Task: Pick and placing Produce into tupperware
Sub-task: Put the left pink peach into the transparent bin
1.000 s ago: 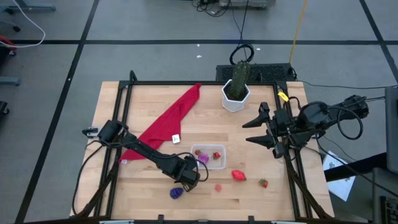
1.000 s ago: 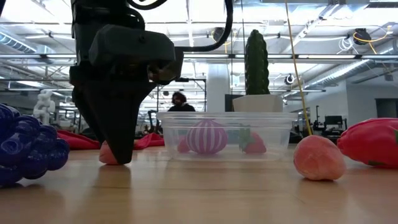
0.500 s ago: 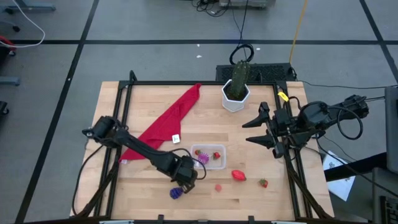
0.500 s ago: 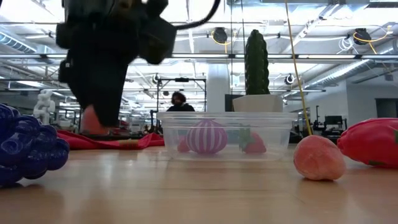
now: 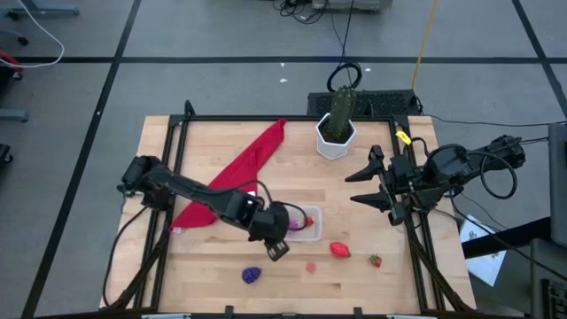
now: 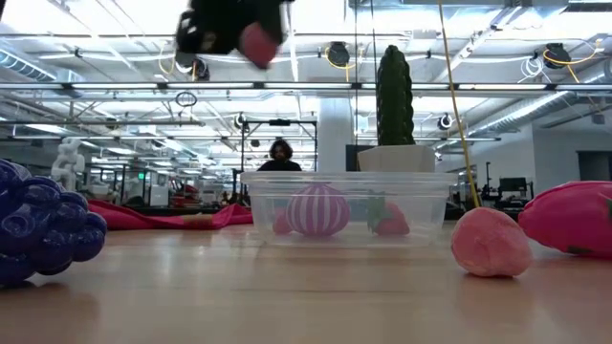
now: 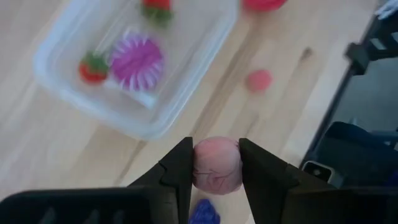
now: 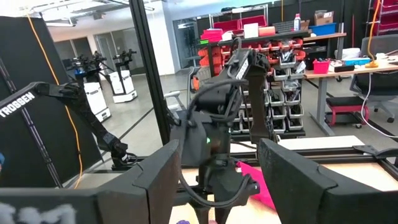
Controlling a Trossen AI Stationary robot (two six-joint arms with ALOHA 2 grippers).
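The pink round fruit [image 7: 216,165] is over wood in the left wrist view, so my left gripper needs to keep holding it and move about 11 cm across, over the clear tupperware, and about 9 cm down before letting go.
My left gripper [image 5: 275,241] hangs in the air at the near left corner of the clear tupperware [image 5: 299,224], shut on a small pink round fruit [image 7: 216,165]. In the low view the fruit [image 6: 258,43] is high above the table. Inside the tupperware [image 7: 134,74] lie a purple striped ball [image 7: 135,62] and two small strawberries [image 7: 93,67]. On the table rest purple grapes [image 5: 252,275], another small pink fruit [image 5: 311,266], a red dragon fruit [image 5: 340,250] and a strawberry [image 5: 376,260]. My right gripper [image 5: 372,186] waits open at the table's right edge. My left gripper pinches the pink round fruit [image 7: 216,180] between its two fingers [image 7: 180,171], one on each side of it. The fingers come from above, pointing down. The fruit is lifted clear of the table, above the wood just beside the tupperware's near wall.
A long red cloth [image 5: 235,173] lies across the table's left half. A white hexagonal pot with a green cactus [image 5: 337,133] stands at the far edge. A black frame rail [image 5: 177,177] borders the table. A person [image 6: 278,155] shows in the room behind.
My left gripper has risen from the table top with the pink fruit between its fingers and moved toward the far right, up to the tupperware. The fruit, on the wood a second ago, is now lifted clear. The other produce has stayed in place.
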